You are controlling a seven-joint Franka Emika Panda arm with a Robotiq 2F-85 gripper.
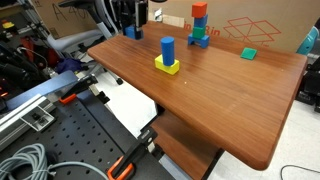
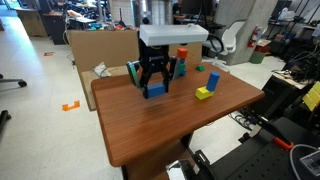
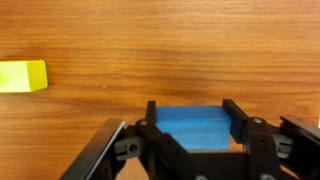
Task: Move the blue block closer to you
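The blue block (image 2: 155, 90) is well short of the yellow square's side and would end on empty wood if my gripper opened now, so the block should go about 6 cm back toward my base and about 6 cm to the right next, before I let go.
The blue block (image 3: 195, 125) is small and squat and sits between my gripper's (image 3: 193, 118) two black fingers, which press on its left and right sides. In both exterior views the gripper (image 2: 155, 80) points straight down near the table's far side, with the blue block (image 2: 155, 90) at its fingertips, at or just above the wood. In an exterior view the block (image 1: 136, 33) shows under the gripper (image 1: 133, 24) near the table's back edge.
A yellow block (image 3: 22, 76) lies at the left of the wrist view. A tall blue piece on a yellow square (image 1: 167, 55), a red and blue stack (image 1: 199, 25) and a green block (image 1: 248, 53) stand on the wooden table (image 1: 230, 110). Cardboard boxes stand behind.
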